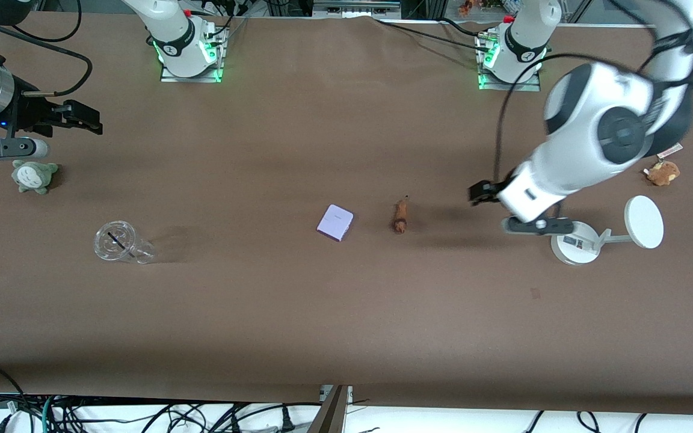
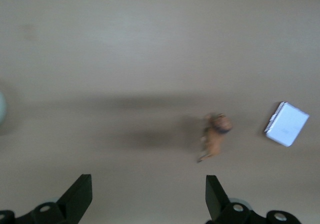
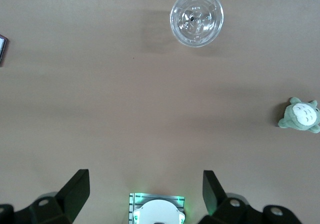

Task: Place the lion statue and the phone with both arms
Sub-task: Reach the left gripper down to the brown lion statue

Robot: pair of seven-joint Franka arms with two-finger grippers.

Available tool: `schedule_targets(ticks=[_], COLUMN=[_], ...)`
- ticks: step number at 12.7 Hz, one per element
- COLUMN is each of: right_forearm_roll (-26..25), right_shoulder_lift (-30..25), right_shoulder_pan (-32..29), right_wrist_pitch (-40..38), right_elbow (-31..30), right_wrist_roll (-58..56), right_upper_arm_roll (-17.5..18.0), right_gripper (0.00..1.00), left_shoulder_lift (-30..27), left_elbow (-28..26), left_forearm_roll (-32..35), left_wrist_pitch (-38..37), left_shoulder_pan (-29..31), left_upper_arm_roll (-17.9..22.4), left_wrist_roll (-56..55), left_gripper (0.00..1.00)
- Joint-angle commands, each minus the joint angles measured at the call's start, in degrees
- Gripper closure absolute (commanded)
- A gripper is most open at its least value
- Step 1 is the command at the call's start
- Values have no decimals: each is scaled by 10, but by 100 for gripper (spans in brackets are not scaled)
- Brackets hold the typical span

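Observation:
I need to place the lion statue, so next I should grab the statue by its dark-ringed neck, just behind the head, with my left gripper.
The lion statue, a tiny reddish-brown figurine, lies on the brown table near the middle. The phone, a small lavender slab, lies flat beside it toward the right arm's end. My left gripper is open and empty, over bare table between the lion statue and a white stand. In the left wrist view the lion statue and the phone lie ahead of the open left gripper. My right gripper is open and empty, up over the right arm's end of the table; it shows in its wrist view.
A clear plastic cup and a grey-green plush sit toward the right arm's end. A white round-based stand with a disc and a brown plush sit toward the left arm's end.

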Motion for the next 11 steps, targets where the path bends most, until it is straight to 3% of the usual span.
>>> schedule_targets(ticks=[1,4,11], right_forearm_roll=[-8,-8,-8], right_shoulder_lift=[4,9,10], right_shoulder_pan=[-1,0,2], right_wrist_pitch=[-12,-12,-13], right_elbow=[14,14,14], right_wrist_roll=[3,-1,4], right_upper_arm_roll=[3,3,3], right_gripper=[0,0,0], left_shoulder_lift=[41,96,190], left_elbow=[-6,-9,-9], left_forearm_roll=[-2,17,117], left_wrist_pitch=[61,100,191], left_shoulder_pan=[-47,-93,-116], left_upper_arm_roll=[-5,-3,-3], left_wrist_roll=[-25,-50,-60], left_gripper=[0,0,0])
